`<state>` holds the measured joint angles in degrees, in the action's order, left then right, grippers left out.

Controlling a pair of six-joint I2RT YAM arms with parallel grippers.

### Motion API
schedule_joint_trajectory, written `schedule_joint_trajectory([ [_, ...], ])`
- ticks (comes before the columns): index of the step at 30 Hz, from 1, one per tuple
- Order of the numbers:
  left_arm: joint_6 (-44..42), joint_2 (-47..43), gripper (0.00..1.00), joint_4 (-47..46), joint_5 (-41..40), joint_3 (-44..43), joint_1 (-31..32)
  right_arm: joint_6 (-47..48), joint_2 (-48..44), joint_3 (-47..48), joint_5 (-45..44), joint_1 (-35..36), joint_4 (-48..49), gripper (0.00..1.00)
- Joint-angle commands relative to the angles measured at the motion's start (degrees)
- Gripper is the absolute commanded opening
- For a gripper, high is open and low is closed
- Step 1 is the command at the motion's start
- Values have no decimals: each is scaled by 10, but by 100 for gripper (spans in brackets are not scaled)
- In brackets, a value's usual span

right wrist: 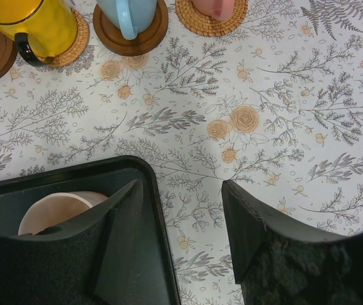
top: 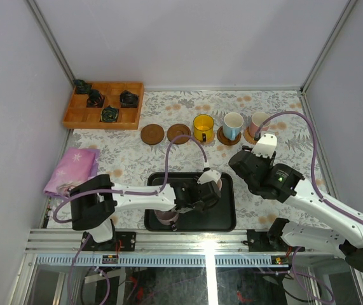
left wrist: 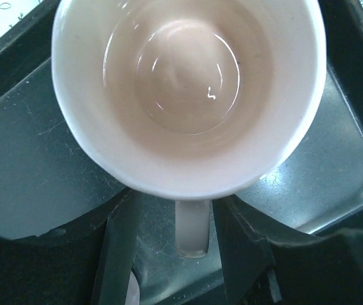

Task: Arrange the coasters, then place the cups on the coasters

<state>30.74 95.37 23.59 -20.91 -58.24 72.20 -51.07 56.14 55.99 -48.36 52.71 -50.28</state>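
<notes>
My left gripper is at the pale pink cup [left wrist: 187, 95] with its fingers apart around its handle [left wrist: 192, 227], so the cup would stay in the tray if I lifted the gripper now.
A pale pink cup [left wrist: 187, 95] stands in the black tray [top: 226, 219], its handle [left wrist: 192, 225] pointing at my left gripper [left wrist: 181, 254]. The jaws are open, one on each side of the handle with a gap both sides. In the top view that gripper [top: 212, 185] is at the tray's far right. A mauve-grey cup [top: 166, 218] sits at the tray's near left, partly under the left arm. In a far row, the yellow cup [top: 203, 127], the blue-handled cup [top: 232, 125] and the pink-handled cup [top: 258, 122] sit on coasters. Two coasters [top: 152, 134] [top: 178, 133] lie bare. My right gripper [right wrist: 181, 184] hangs open and empty.
A wooden compartment box [top: 79, 117] with small black objects stands at the far left. A pink cloth [top: 72, 168] lies on the left. The right gripper [top: 238, 164] hovers over the floral tablecloth just right of the tray's rim [right wrist: 152, 203]. Grey walls close in on three sides.
</notes>
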Motion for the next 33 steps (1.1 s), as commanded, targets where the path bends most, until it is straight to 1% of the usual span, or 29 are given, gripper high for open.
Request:
schedule_joint_trajectory([
  [1,-19,19,47,-32,15,-18,-9,-16,0,2,-11,-3,3,60],
  [2,-21,23,45,-33,18,-20,-10,-19,-1,2,-11,-3,0,60],
  [3,-21,26,42,-34,20,-22,-13,-22,-1,2,-11,-3,-2,60],
  [5,-20,30,24,-33,20,-26,-16,-26,-2,1,-9,-4,-3,60],
  [6,-20,32,19,-32,19,-27,-18,-26,-2,1,-8,-3,-3,60],
  [9,-24,30,17,-31,12,-30,-25,-27,-2,1,-4,-3,-1,60],
  [11,-27,28,9,-31,11,-31,-31,-27,1,-1,-2,-3,3,60],
  [12,-28,25,3,-30,10,-31,-33,-26,2,-1,-1,-3,5,59],
  [13,-27,22,0,-29,7,-31,-35,-24,5,-1,1,-3,10,60],
  [17,-20,-1,0,-25,-15,-19,-37,-16,16,3,6,-3,19,59],
  [26,-5,-69,0,-30,-119,1,-39,20,27,4,8,-3,62,57],
  [29,2,-83,0,-34,-134,-3,-41,34,26,6,-1,-3,74,57],
  [33,14,-98,0,-42,-135,-7,-66,59,28,10,-14,-3,99,51],
])
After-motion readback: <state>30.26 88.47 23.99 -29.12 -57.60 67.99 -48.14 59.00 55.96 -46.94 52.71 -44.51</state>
